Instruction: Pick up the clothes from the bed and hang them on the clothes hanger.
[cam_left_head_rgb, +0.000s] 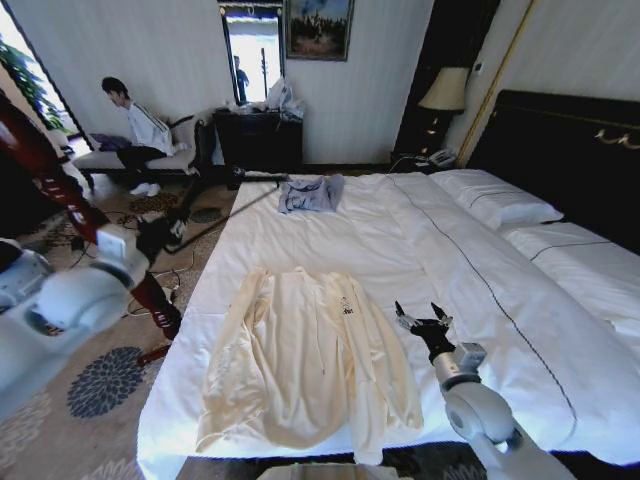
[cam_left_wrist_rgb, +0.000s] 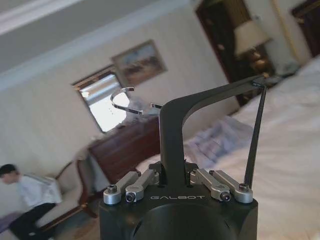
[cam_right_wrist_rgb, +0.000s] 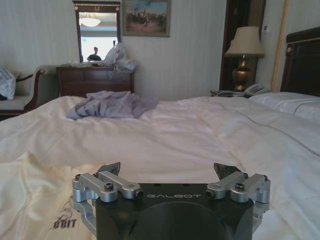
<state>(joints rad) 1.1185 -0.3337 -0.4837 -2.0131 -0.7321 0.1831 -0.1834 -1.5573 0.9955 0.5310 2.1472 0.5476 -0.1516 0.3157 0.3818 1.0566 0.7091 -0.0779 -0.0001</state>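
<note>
Next, my right gripper grabs the garment by its loose collar edge (cam_left_head_rgb: 326, 275), as the garment's body (cam_left_head_rgb: 300, 360) lies flat and slack on the sheet.
The clothes (cam_left_head_rgb: 300, 360), a pale cream long-sleeved garment, lie spread flat on the bed (cam_left_head_rgb: 480, 300) near its front edge. They also fill the near corner of the right wrist view (cam_right_wrist_rgb: 30, 190). My right gripper (cam_left_head_rgb: 420, 318) hovers open just right of the garment's sleeve, low over the sheet, with nothing between its fingers (cam_right_wrist_rgb: 167, 170). Off the bed's left side, my left gripper (cam_left_head_rgb: 155, 238) is raised and shut on the black clothes hanger (cam_left_head_rgb: 235, 205). The left wrist view shows the hanger's shoulder (cam_left_wrist_rgb: 200, 100) clamped in that gripper (cam_left_wrist_rgb: 172, 172), its metal hook (cam_left_wrist_rgb: 122, 100) beyond.
A small grey-blue garment (cam_left_head_rgb: 310, 193) lies crumpled at the bed's far end. A dark-red wooden post (cam_left_head_rgb: 60, 190) stands left of the bed beside my left arm. Pillows (cam_left_head_rgb: 495, 200) and a black headboard (cam_left_head_rgb: 570, 150) are on the right; a dresser (cam_left_head_rgb: 258, 135) stands by the far wall.
</note>
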